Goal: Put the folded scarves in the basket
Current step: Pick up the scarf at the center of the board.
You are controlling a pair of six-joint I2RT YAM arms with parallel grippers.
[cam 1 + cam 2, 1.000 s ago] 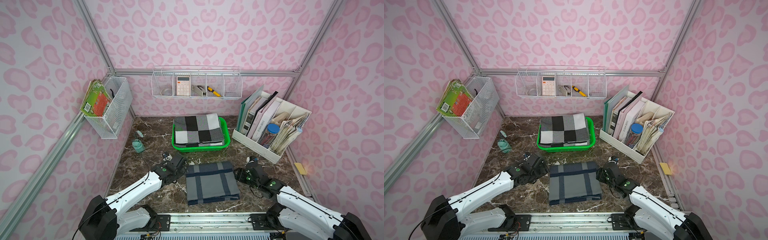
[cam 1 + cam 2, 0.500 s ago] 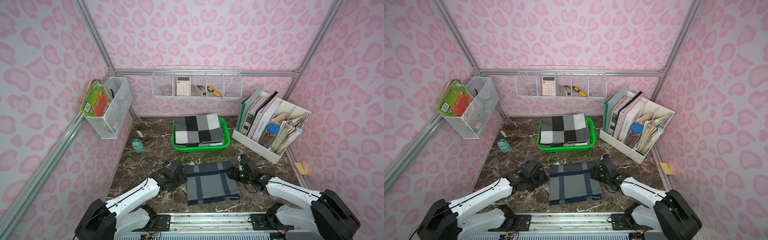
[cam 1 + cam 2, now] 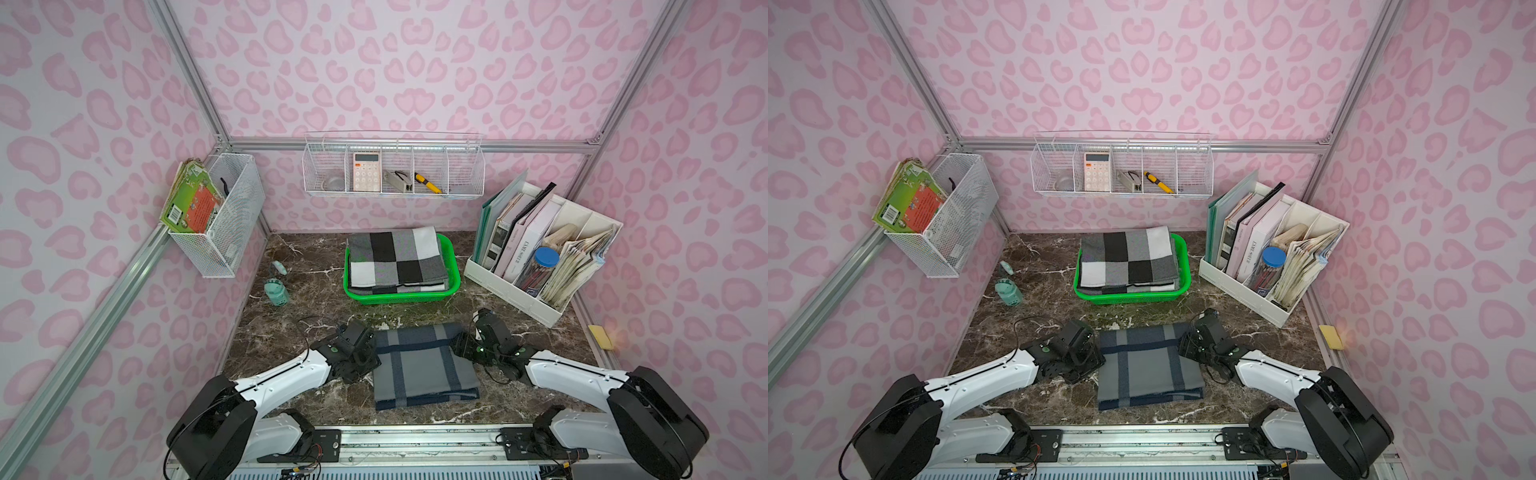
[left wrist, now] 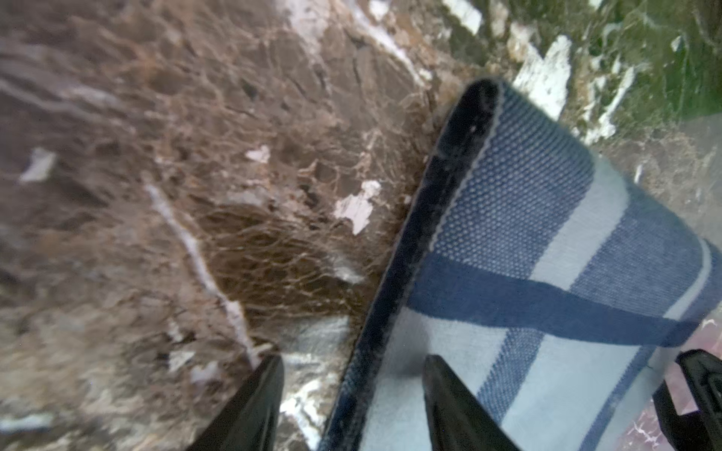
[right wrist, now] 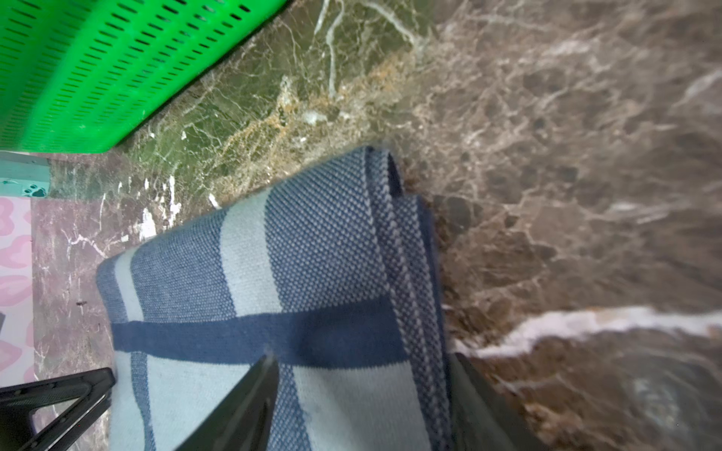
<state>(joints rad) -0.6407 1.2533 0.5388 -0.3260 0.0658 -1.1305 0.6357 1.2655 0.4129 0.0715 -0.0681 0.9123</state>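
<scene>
I should next grab the folded scarf [image 3: 424, 368] with my right gripper by its edge near its far corner, opposite my left gripper, to put it in the basket still folded.
The folded scarf [image 3: 424, 368] [image 3: 1148, 368], grey-blue with navy stripes, lies flat on the marble table at the front centre. Behind it stands the green basket [image 3: 401, 297] [image 3: 1130, 297] [image 5: 97, 70], filled by a folded black, white and grey checked cloth [image 3: 397, 257]. My left gripper [image 3: 371, 358] [image 4: 353, 363] is open at the scarf's [image 4: 547, 254] left edge, one finger over the fabric and one over the table. My right gripper [image 3: 458, 345] [image 5: 365, 361] is open astride the scarf's [image 5: 312, 254] right edge near its far corner, one finger lying on top.
A white file organizer [image 3: 536, 305] with books and papers stands at the back right. A small teal bottle [image 3: 276, 293] sits at the left. A yellow sponge [image 3: 601, 336] lies at the right edge. White wire baskets [image 3: 392, 168] hang on the walls.
Both grippers have moved in to the scarf's sides and now straddle its edges. The left jaws have narrowed. The scarf has not moved.
</scene>
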